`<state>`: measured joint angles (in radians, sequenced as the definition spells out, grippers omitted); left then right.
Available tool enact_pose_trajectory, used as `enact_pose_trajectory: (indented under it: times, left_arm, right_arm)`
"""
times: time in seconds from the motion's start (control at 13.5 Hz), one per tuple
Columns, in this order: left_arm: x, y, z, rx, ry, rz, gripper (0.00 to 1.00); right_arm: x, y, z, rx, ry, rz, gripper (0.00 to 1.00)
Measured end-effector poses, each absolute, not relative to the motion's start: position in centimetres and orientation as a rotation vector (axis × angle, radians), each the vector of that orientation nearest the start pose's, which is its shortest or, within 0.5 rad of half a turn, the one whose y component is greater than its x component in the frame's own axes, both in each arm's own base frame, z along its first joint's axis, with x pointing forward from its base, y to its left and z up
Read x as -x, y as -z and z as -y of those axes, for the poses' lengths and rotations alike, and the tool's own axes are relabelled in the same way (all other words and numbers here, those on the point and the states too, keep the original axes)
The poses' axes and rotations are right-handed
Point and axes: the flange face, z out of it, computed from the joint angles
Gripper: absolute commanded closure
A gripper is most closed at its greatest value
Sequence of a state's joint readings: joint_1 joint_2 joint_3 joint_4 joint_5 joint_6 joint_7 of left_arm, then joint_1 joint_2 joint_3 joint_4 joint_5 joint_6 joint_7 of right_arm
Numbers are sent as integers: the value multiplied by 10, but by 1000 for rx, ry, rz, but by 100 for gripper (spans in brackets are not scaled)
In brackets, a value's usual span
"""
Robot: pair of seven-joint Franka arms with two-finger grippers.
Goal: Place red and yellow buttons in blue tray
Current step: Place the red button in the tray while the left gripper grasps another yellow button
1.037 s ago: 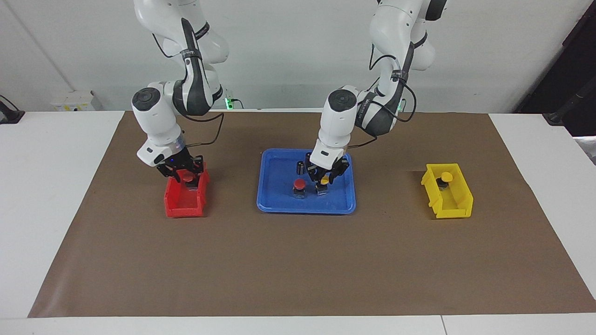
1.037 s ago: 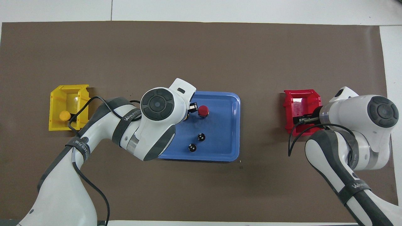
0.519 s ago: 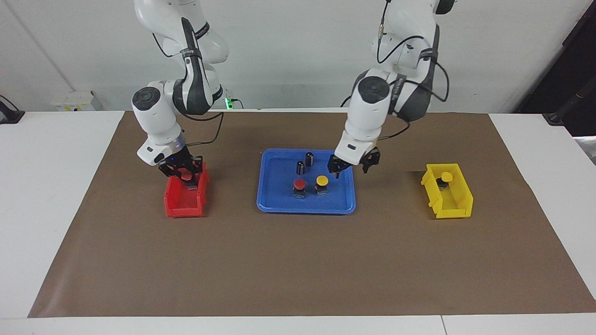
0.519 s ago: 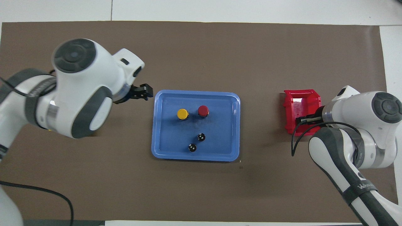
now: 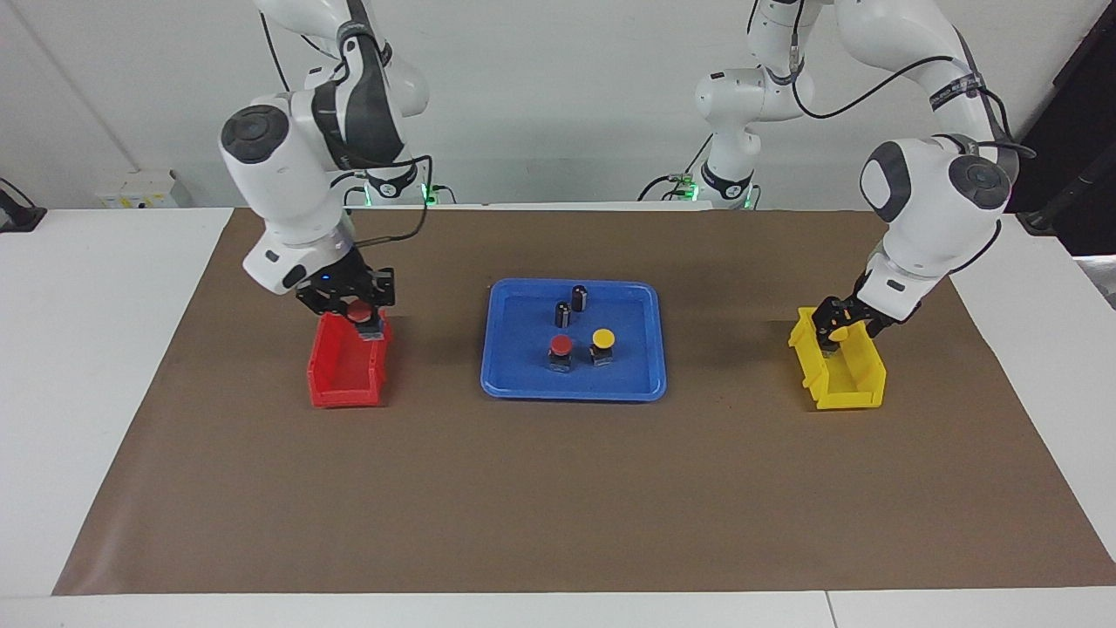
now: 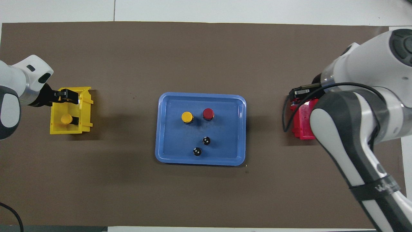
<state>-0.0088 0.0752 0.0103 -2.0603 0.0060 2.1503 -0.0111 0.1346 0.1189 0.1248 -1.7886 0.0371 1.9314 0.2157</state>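
Observation:
I should grip the yellow button by its black base (image 6: pixel 75 120) with my left gripper next, to place it in the blue tray.
The blue tray (image 5: pixel 503 384) (image 6: pixel 201 96) holds one red button (image 5: pixel 560 346) (image 6: pixel 208 113) and one yellow button (image 5: pixel 602 337) (image 6: pixel 187 117) side by side. My right gripper (image 5: pixel 353 312) is shut on a second red button (image 5: pixel 357 310) and holds it just above the red bin (image 5: pixel 344 375), over the bin's end farther from the robots. My left gripper (image 5: pixel 841 321) (image 6: pixel 66 96) is open over the yellow bin (image 5: pixel 850 384) (image 6: pixel 56 129), its fingers high above the second yellow button (image 5: pixel 838 331) (image 6: pixel 66 119) that sits in the bin and not yet around it.
Two small dark cylinders (image 5: pixel 563 312) (image 5: pixel 579 296) stand in the tray, nearer the robots than the buttons; they also show in the overhead view (image 6: pixel 206 140) (image 6: pixel 197 151). My right arm covers most of the red bin (image 6: pixel 302 124) from above. Brown paper (image 5: pixel 558 506) covers the table.
My left arm let go of the yellow button in the tray and swung over to the yellow bin. My right gripper rose a little with the red button, out of the red bin.

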Motion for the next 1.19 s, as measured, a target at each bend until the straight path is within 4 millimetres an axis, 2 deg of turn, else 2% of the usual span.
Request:
enact_pose_trajectory:
  times: [0.07,0.15,0.22,0.44,0.81,0.89,0.96,1.04,1.11,1.19]
  left_arm:
    - [-558,-389,-7,3136,27,19,44]
    - [-554,-384,-9,3136,27,17,44]
    - [-552,-383,-10,3136,24,18,45]
    - [-546,-381,-11,3136,13,-8,45]
    - [-532,-368,-16,3137,-29,-30,45]
    - [-530,-366,-16,3137,-28,-32,56]
    - [-529,-364,-16,3137,-25,-33,82]
    - [-529,-362,-16,3137,-14,-34,97]
    - [-530,-362,-16,3136,2,-33,99]
    - [-531,-363,-18,3136,14,-29,99]
  right_arm:
    - [-576,-476,-193,3077,41,4,71]
    - [-571,-465,-223,3068,54,-21,71]
    - [-567,-450,-244,3060,65,-39,71]
    - [-564,-411,-258,3051,77,-59,71]
    - [-550,-370,-279,3044,83,-45,70]
    - [-545,-362,-281,3048,73,-36,69]
    - [-541,-355,-282,3051,63,-29,68]
    - [-537,-349,-282,3053,59,-26,68]
    - [-534,-343,-282,3053,61,-24,67]
    - [-531,-338,-282,3053,63,-22,62]
